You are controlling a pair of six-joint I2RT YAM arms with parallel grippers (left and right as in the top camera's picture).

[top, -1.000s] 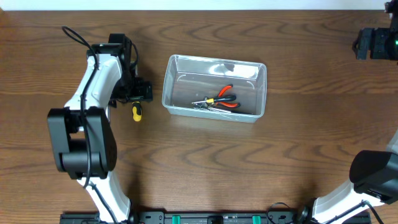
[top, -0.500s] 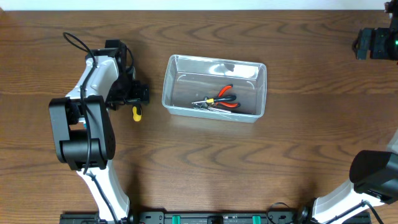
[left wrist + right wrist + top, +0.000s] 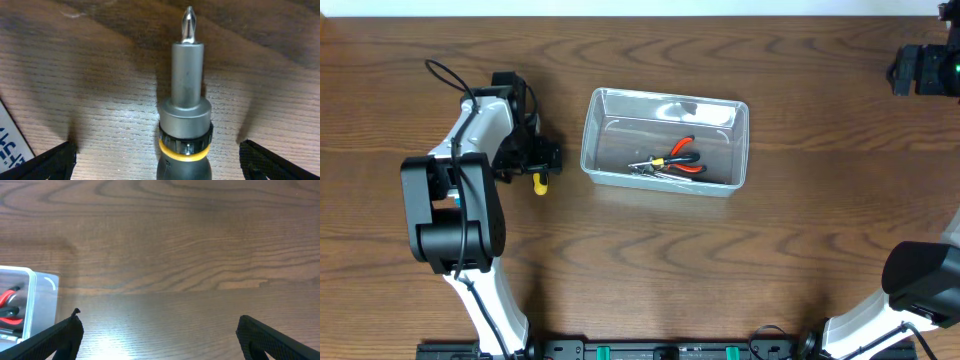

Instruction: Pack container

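My left gripper closes on the screwdriver (image 3: 186, 85) now, since its handle by the yellow ring (image 3: 184, 155) lies between both fingers and closing now would catch the screwdriver.
The container (image 3: 589, 141) is a clear plastic tub at the table's middle, holding red-handled pliers (image 3: 677, 159). A screwdriver with a yellow and black handle (image 3: 539, 182) lies on the table to the left of the tub. My left gripper (image 3: 539, 160) is over it. In the left wrist view the screwdriver (image 3: 186, 85) lies between the wide-open jaws (image 3: 157, 152), which do not touch it, with its tip pointing away. My right gripper (image 3: 923, 70) is open and empty at the far right back. Its view (image 3: 159, 330) shows the tub's corner (image 3: 31, 305).
A white and blue edge (image 3: 11, 137) shows at the left of the left wrist view, beside the left jaw. The left arm's base (image 3: 450, 225) stands at the front left. The table (image 3: 650, 270) is dark brown wood.
My left gripper has moved down, settling over the screwdriver. The screwdriver, the tub and the right arm have not moved.
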